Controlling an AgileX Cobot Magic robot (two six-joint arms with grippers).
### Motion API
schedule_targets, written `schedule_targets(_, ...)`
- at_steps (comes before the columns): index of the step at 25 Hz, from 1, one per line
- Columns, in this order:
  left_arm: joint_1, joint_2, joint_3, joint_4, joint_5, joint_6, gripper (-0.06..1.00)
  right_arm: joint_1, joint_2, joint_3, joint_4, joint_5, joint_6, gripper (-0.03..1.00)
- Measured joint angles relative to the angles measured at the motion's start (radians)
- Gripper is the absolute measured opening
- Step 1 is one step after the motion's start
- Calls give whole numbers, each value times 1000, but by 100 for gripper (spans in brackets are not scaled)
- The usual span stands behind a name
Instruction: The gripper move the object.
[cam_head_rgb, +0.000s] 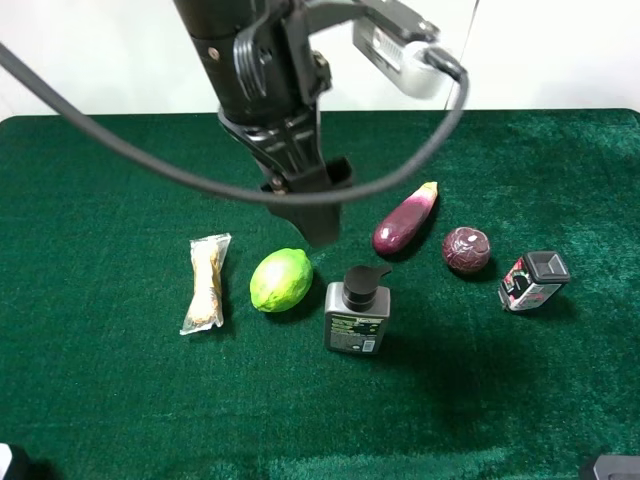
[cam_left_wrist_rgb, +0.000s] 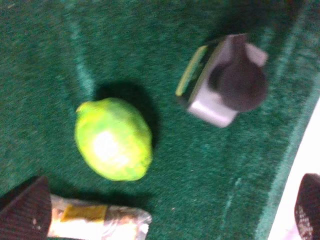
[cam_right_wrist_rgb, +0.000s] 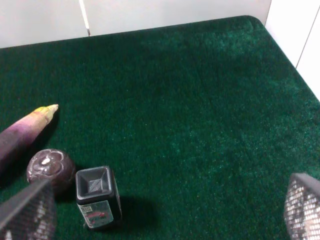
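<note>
Next, my left gripper grabs the bottle by its grey body (cam_head_rgb: 356, 327), leaving its black pump cap (cam_head_rgb: 361, 286) free.
The grey bottle (cam_head_rgb: 357, 316) with a black pump cap and dark label stands upright on the green cloth in the middle of the table. It also shows in the left wrist view (cam_left_wrist_rgb: 220, 85). My left gripper (cam_head_rgb: 318, 215), a black claw on the large silver and black arm, hangs above the cloth just behind the bottle and the lime. In the left wrist view the left gripper (cam_left_wrist_rgb: 167, 207) is open and empty, with fingertips (cam_left_wrist_rgb: 25, 212) at the frame's edges. My right gripper (cam_right_wrist_rgb: 165, 210) is open and empty near the table's right side.
A lime (cam_head_rgb: 281, 280) lies just left of the bottle, with a wrapped snack (cam_head_rgb: 206, 283) further left. An eggplant (cam_head_rgb: 405, 220), a dark round fruit (cam_head_rgb: 466, 249) and a red-black box (cam_head_rgb: 533, 279) lie to the right. The table's far edge (cam_head_rgb: 560, 112) meets a white wall.
</note>
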Motion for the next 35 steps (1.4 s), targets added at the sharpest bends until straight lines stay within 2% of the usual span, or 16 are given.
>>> schedule_targets(15,-106,112,-1,-40,13,111,98,0,0,0,2,0,0,70)
schedule_targets(27,-120,231,-1,-43,-20,151,98,0,0,0,2,0,0,70)
schedule_targets(35,-143,316,-1,-37,-90,167,98,0,0,0,2,0,0,70)
